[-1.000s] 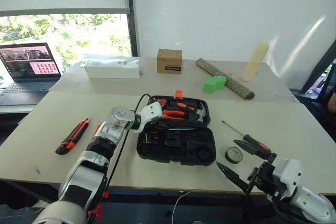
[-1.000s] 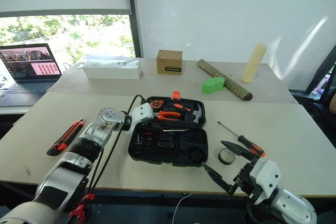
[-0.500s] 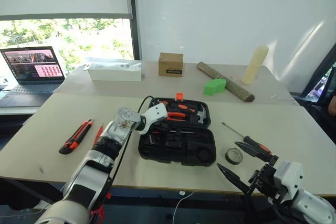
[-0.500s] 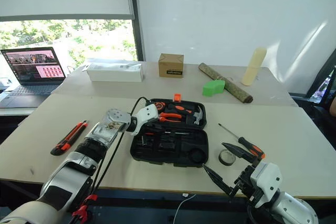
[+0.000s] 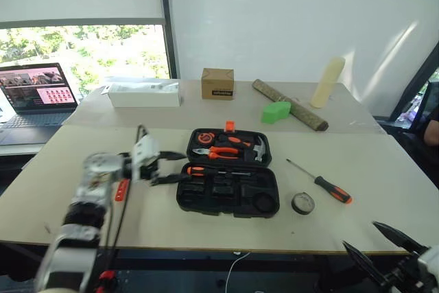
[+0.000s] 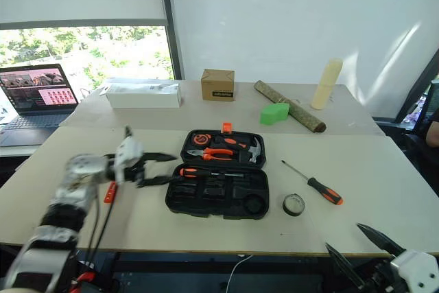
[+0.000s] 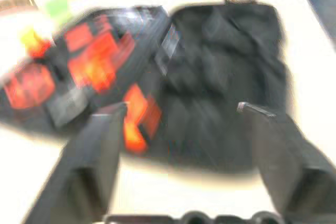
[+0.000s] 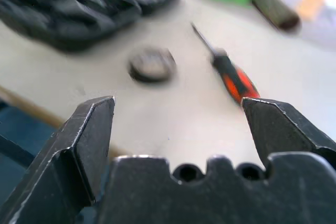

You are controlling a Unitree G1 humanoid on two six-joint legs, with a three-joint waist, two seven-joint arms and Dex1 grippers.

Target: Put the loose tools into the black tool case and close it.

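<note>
The right gripper grabs the long screwdriver's black and orange handle [image 5: 332, 189] next, since the screwdriver is long with a thick handle at one end [image 5: 336, 191].
The black tool case [image 5: 228, 197] lies open at the table's middle, with pliers and a hammer in its far half. An orange-handled screwdriver [image 5: 199, 170] rests in its near half. My left gripper [image 5: 169, 167] hangs open just left of the case with nothing between its fingers; from the wrist it [image 7: 181, 108] faces the open case [image 7: 226, 77]. An orange tool [image 5: 122, 189] shows partly behind my left arm. A second screwdriver [image 5: 330, 187] and the black tape roll [image 5: 302, 202] lie right of the case. My right gripper [image 5: 381, 252] is open and empty at the near right table edge.
Along the far table stand a laptop [image 5: 34, 90], a white box [image 5: 144, 94], a cardboard box [image 5: 217, 82], a bark log [image 5: 288, 104], a green block [image 5: 276, 111] and a cream cylinder [image 5: 326, 81]. The table's front edge runs just ahead of my right gripper.
My left gripper opened and drew back left out of the case, leaving the orange-handled screwdriver in the near half. My right gripper pulled back and down toward the near right corner.
</note>
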